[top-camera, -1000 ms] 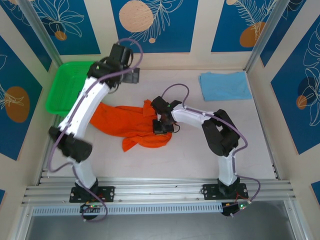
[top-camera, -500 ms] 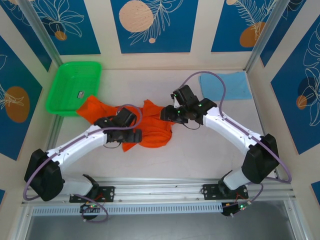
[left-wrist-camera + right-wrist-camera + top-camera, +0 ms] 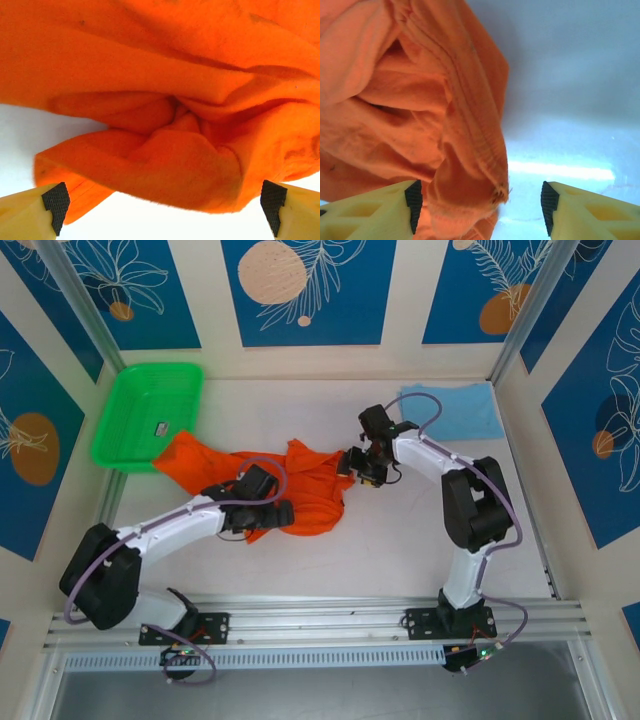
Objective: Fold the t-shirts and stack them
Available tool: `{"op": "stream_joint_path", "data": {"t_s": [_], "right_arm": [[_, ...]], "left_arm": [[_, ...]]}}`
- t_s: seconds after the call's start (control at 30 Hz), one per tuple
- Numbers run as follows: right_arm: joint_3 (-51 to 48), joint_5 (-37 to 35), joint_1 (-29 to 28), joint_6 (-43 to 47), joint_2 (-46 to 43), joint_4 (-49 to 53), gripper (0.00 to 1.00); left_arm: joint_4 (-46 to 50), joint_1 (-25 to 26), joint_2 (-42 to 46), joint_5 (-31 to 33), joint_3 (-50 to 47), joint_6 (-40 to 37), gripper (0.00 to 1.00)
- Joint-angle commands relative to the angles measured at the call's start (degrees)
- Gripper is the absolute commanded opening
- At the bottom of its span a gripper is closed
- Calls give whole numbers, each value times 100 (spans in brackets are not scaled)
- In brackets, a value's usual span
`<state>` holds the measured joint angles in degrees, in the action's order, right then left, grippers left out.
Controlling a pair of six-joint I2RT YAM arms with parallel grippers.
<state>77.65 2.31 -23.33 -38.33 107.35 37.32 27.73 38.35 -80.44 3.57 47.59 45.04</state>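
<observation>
My left gripper is due to grab the orange t-shirt's bunched near edge (image 3: 288,521) (image 3: 171,186) next, apart from my right gripper's hem. I can then spread the shirt for folding.
The orange t-shirt (image 3: 300,490) lies crumpled in the middle of the table. The sky-blue t-shirt (image 3: 455,410) lies folded flat at the back right. My left gripper (image 3: 280,512) rests low at the orange shirt's near edge. In the left wrist view it (image 3: 164,212) stands wide open, with a bunched fold of orange cloth (image 3: 160,155) just ahead of the pads. My right gripper (image 3: 355,466) is at the shirt's right edge. In the right wrist view it (image 3: 481,207) is open, and a ribbed orange hem (image 3: 470,150) hangs loose between the fingers, nearer the left pad (image 3: 413,205).
A bright green basket (image 3: 150,410) sits at the back left, and one end of the orange shirt reaches close to its near corner. Walls close in the table at the left, back and right. Bare white table shows to the right of the orange shirt (image 3: 570,125).
My right gripper has opened, let go of the orange cloth and shifted to its right edge. My left arm came down from near the basket to the shirt's near edge, still open.
</observation>
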Motion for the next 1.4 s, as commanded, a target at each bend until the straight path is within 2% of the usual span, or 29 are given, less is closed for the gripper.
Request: {"op": "stream_joint_path", "data": {"t_s": [0.0,0.1,0.23,0.27,0.33,0.53,0.7,0.8,0.93,1.03,1.27,1.37], "right_arm": [[349,458,-39,-102,287,112,60],[287,558,-32,-173,438,-54,43],[164,671,7,-195,435,-235,12],[92,677,1,-176,326,-327,7],[-26,642,-13,-138,47,-417,1],[-163,637,-48,-11,-1316,-488,0],[287,415,-127,184,-2534,-365,0],[727,275,-152,269,-3052,-227,0],[1208,85,-236,407,-3637,-81,0],[1402,-124,-397,570,-4076,-89,0],[1663,-422,-880,841,-4981,-153,0],[1750,-522,-1046,887,-5205,-140,0]], "left_arm": [[-559,-89,-311,-369,-102,354,96],[-757,-136,-437,-485,-145,431,77],[-612,-143,-407,-180,-87,347,30],[-545,-143,-373,-136,-58,302,16],[-432,-142,-213,-120,5,222,0],[401,-117,914,83,782,-500,0],[1231,-117,1891,530,2180,-1235,0],[1402,-115,2225,522,3074,-1626,0],[1265,-117,2452,-136,4060,-2045,0],[1165,-117,2497,-907,4721,-2226,0],[1000,-110,2447,-2175,5708,-2050,0],[993,-117,2461,-2116,5907,-1949,0]]}}
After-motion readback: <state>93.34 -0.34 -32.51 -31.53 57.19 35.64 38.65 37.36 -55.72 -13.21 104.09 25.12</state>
